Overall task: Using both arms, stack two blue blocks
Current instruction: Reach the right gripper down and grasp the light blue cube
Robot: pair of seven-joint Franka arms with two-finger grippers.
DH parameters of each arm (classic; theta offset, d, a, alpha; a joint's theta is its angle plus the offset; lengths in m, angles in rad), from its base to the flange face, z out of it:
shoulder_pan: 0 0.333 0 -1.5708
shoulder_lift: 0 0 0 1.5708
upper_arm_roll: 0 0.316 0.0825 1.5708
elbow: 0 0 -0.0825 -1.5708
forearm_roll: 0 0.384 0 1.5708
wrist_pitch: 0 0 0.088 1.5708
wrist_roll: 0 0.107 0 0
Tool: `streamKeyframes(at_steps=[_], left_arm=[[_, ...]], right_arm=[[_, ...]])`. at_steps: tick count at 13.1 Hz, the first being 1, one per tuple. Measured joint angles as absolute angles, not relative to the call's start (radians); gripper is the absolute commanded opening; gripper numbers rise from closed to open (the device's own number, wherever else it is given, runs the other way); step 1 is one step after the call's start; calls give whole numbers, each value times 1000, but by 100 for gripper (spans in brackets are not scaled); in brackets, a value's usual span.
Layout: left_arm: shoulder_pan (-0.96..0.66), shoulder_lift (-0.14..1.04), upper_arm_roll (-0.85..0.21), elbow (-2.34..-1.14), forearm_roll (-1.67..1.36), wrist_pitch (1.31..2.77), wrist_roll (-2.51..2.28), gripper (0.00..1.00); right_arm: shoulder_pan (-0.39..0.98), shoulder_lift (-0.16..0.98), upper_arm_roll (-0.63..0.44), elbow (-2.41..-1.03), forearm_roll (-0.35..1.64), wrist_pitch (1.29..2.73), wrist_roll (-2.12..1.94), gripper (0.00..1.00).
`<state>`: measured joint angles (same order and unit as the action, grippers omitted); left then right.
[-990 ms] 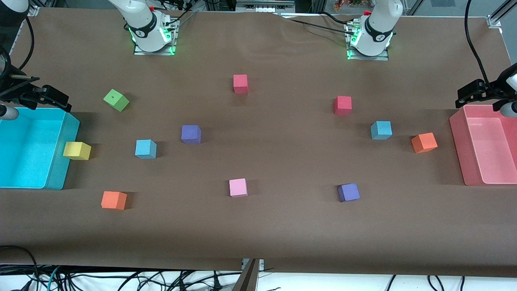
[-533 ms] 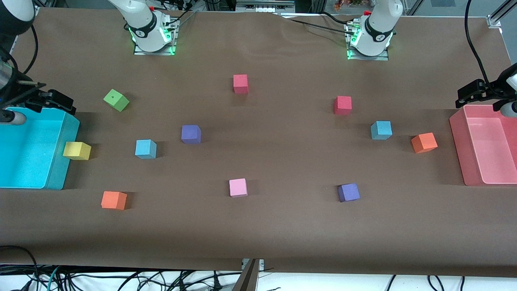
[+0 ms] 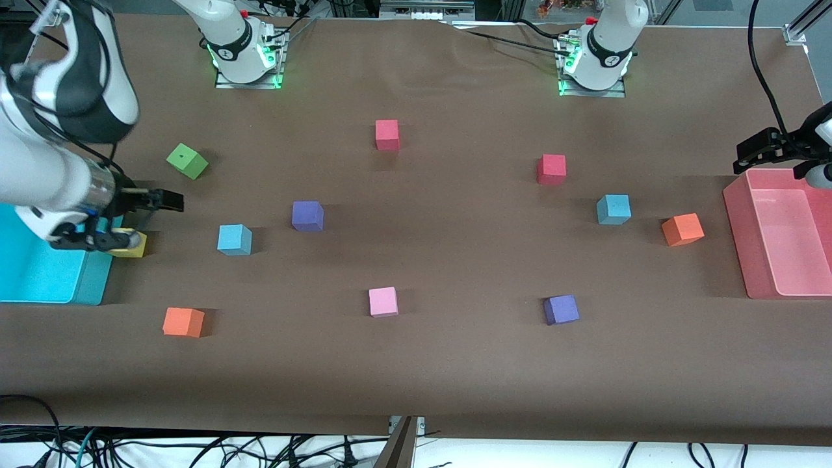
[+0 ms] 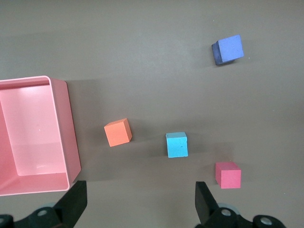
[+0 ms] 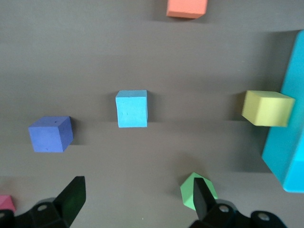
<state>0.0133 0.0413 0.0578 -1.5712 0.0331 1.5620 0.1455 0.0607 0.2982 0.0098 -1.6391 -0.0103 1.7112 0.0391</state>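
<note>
I should next grip the blue block beside the purple cube [image 3: 308, 217] by its opposite sides with my right gripper, to stack the two blue blocks.
One blue block [image 3: 234, 239] lies toward the right arm's end of the table and also shows in the right wrist view [image 5: 131, 108]. The other blue block [image 3: 613, 209] lies toward the left arm's end and also shows in the left wrist view [image 4: 176, 144]. My right gripper [image 3: 162, 200] is open and empty [image 5: 137, 199], up over the table between the green and yellow cubes, apart from the first blue block. My left gripper [image 3: 754, 148] is open and empty [image 4: 140, 202], waiting over the table beside the pink bin's corner.
A turquoise bin [image 3: 91, 286] stands at the right arm's end and a pink bin [image 3: 738, 234] at the left arm's end. Scattered cubes include green [image 3: 187, 160], yellow [image 3: 133, 246], purple [image 3: 307, 216], red [image 3: 551, 169], orange [image 3: 682, 229] and pink [image 3: 383, 301].
My right arm has swung from over the turquoise bin toward the table's middle, and its gripper now hangs past the bin's edge. The left arm and the cubes have not moved.
</note>
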Motion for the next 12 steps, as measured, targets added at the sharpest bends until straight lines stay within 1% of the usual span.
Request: streamKeyframes(at_steps=[3, 5, 12], left_arm=[[13, 41, 58, -1570, 33, 1562, 146, 100], [13, 41, 58, -1569, 33, 1562, 146, 100], [13, 41, 61, -1560, 33, 1563, 146, 100]], right_arm=[[96, 378, 10, -1642, -10, 1783, 41, 100], [115, 411, 10, -1663, -10, 1849, 44, 100], [118, 423, 7, -1907, -10, 2185, 44, 100]])
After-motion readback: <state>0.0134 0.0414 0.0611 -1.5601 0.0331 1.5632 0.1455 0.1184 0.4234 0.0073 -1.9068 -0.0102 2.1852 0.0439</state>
